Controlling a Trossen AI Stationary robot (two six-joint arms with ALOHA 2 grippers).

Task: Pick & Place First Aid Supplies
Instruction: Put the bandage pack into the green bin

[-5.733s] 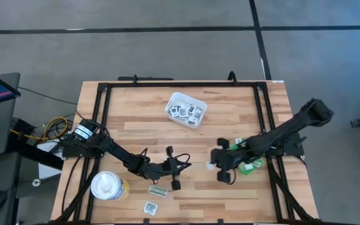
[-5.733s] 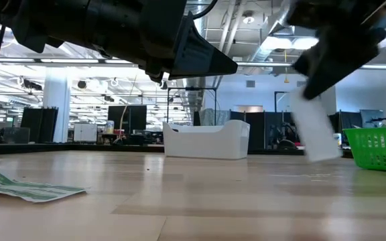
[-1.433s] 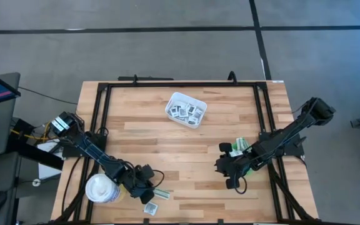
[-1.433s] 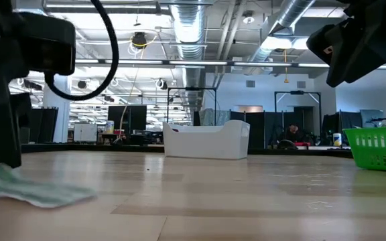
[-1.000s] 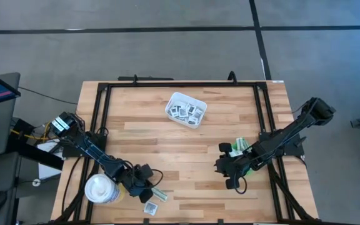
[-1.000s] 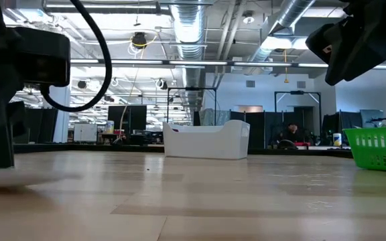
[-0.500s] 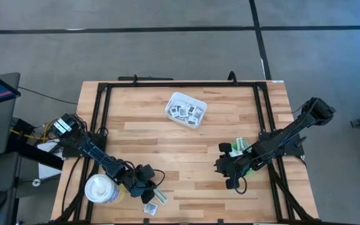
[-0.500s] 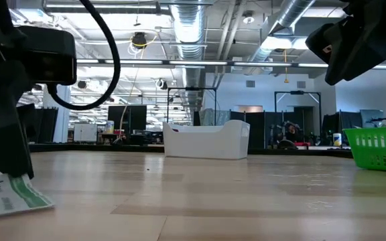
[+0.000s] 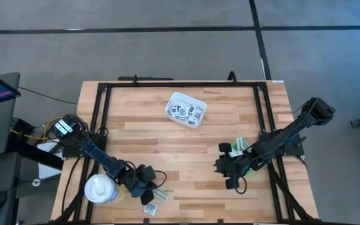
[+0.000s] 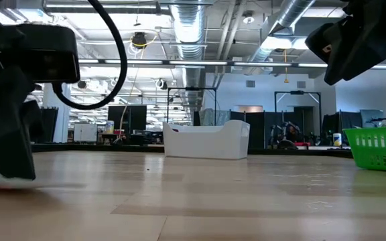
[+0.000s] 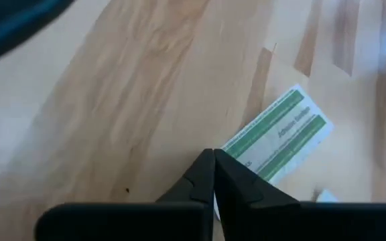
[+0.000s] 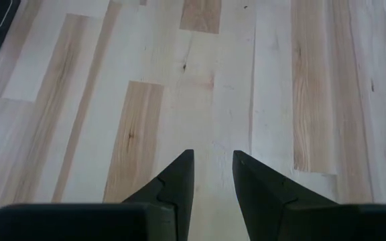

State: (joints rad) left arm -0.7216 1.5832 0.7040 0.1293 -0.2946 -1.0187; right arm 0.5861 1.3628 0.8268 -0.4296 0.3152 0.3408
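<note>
The strip packet needs to go in the green bin, so the robot's right gripper should next grab the strip packet by its loose end [image 9: 164, 197].
A narrow white-and-green strip packet [image 11: 280, 134] is at my left gripper near the table's front left, also seen as the strip packet [image 9: 161, 194]. My left gripper [image 11: 213, 155] is shut, its tips at the packet's near end; from above it is the left gripper [image 9: 149, 192]. A square white packet [image 9: 149, 208] lies nearer the front edge. My right gripper [image 12: 213, 157] hangs open over bare wood at the right, seen from above as the right gripper [image 9: 230, 179]. It holds nothing. My left gripper comes down slanting over the table, its shut fingertips at the strip packet's near end [image 11: 236, 150]. One finger [image 11: 243, 184] covers that end, so I cannot tell whether an edge is caught between the fingers. The rest of the packet sticks out past the fingertips.
A white tray [image 9: 185, 109] with several packets stands at the far middle. A green bin [image 9: 247, 164] sits under my right arm. A white round tub [image 9: 102, 188] stands close to my left arm at the front left. A black frame [image 9: 102, 106] borders the wood.
Half a second ago, in the low view, the strip packet stood tipped up beside my left gripper, its printed face showing. Now it is low and mostly hidden behind the gripper. The left gripper has stayed over it and rolled a little.
</note>
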